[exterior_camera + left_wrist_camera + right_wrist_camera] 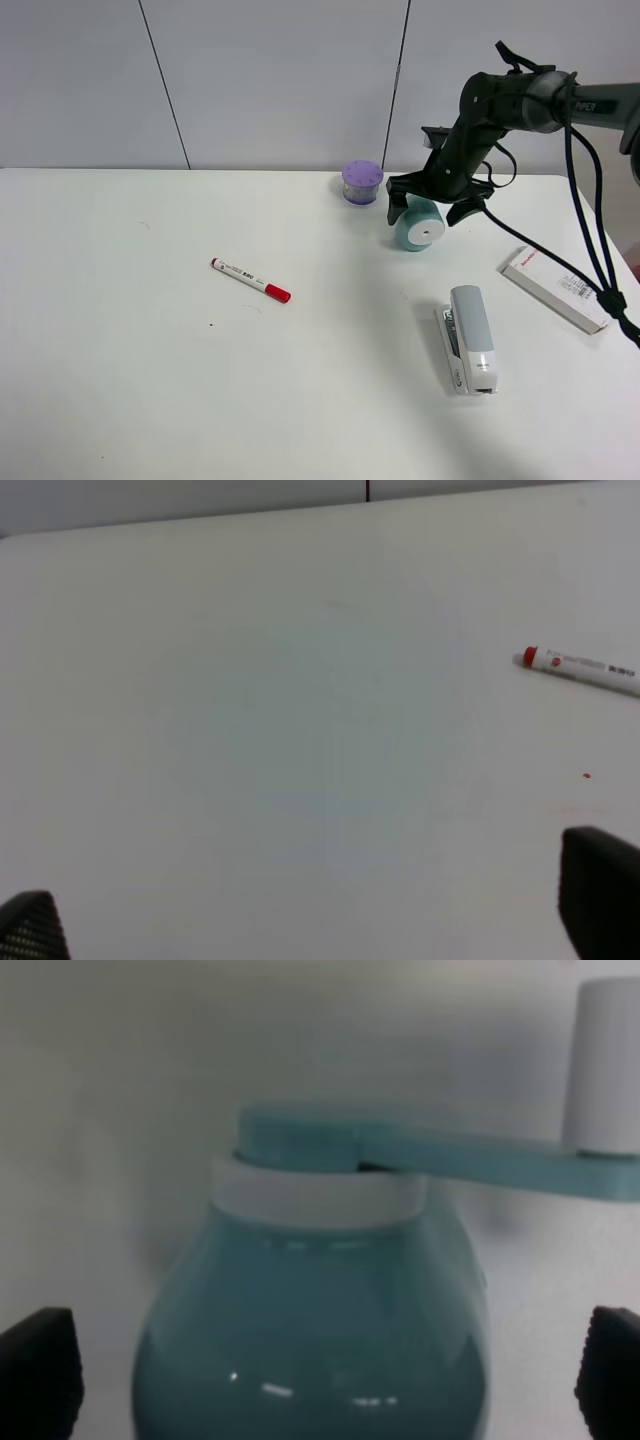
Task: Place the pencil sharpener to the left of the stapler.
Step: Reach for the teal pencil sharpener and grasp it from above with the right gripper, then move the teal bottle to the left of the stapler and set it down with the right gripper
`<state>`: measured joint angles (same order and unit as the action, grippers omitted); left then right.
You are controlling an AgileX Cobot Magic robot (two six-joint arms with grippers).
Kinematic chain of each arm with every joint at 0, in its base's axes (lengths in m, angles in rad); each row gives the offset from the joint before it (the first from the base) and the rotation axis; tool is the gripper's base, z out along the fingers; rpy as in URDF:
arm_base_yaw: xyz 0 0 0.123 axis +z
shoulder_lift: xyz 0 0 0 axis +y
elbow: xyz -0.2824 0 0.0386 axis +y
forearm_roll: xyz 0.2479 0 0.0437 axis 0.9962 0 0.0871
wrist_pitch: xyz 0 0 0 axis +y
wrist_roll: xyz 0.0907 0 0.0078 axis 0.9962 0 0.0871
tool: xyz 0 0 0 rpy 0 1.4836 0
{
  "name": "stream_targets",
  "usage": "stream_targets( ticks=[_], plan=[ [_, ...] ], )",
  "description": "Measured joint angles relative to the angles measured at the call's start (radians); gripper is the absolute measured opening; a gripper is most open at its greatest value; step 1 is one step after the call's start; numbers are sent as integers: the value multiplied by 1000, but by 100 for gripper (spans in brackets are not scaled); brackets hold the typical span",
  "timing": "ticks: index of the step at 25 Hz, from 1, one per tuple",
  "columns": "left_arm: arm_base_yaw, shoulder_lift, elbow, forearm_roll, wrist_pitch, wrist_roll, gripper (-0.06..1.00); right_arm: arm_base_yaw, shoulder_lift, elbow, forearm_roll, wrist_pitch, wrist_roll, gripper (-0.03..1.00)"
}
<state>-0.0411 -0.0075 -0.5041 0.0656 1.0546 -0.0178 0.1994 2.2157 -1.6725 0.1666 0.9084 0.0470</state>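
Observation:
I should close my right gripper on the teal pencil sharpener's rounded body (pixel 417 228) now. My fingers are beside it, so they would hold it.
The teal pencil sharpener (pixel 418 228) lies on its side at the back right of the table, its white round face turned toward the front. My right gripper (pixel 431 208) hangs open just over it, one finger on each side. In the right wrist view the sharpener (pixel 320 1310) sits between the fingertips (pixel 38 1370) with a gap on each side, its crank handle (pixel 605 1070) sticking out. The fingers do not touch it. The grey and white stapler (pixel 470 335) lies nearer the front, apart from the sharpener. My left gripper (pixel 315 910) is open over bare table.
A small purple lidded container (pixel 362 182) stands just behind and left of the sharpener. A flat white box with red print (pixel 555 290) lies right of the stapler near the table edge. A red-capped marker (pixel 250 280) (pixel 580 668) lies left of centre.

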Motion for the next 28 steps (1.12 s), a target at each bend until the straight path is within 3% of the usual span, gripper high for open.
stream_targets(
  ticks=[3, 6, 7, 13, 19, 23, 28],
  plan=[
    [0, 0, 0, 0, 0, 0, 99, 5, 13, 0, -1, -1, 0, 96],
    [0, 0, 0, 0, 0, 0, 99, 11, 18, -1, -5, -4, 0, 71],
    [0, 0, 0, 0, 0, 0, 99, 11, 18, -1, -3, -5, 0, 67],
    [0, 0, 0, 0, 0, 0, 99, 11, 0, -1, -9, 7, 0, 67],
    [0, 0, 0, 0, 0, 0, 99, 26, -120, -1, -12, 150, -30, 67],
    [0, 0, 0, 0, 0, 0, 99, 73, -193, -1, -12, 282, -106, 67],
    [0, 0, 0, 0, 0, 0, 99, 169, -231, -1, -19, 309, -258, 67]
  ],
)
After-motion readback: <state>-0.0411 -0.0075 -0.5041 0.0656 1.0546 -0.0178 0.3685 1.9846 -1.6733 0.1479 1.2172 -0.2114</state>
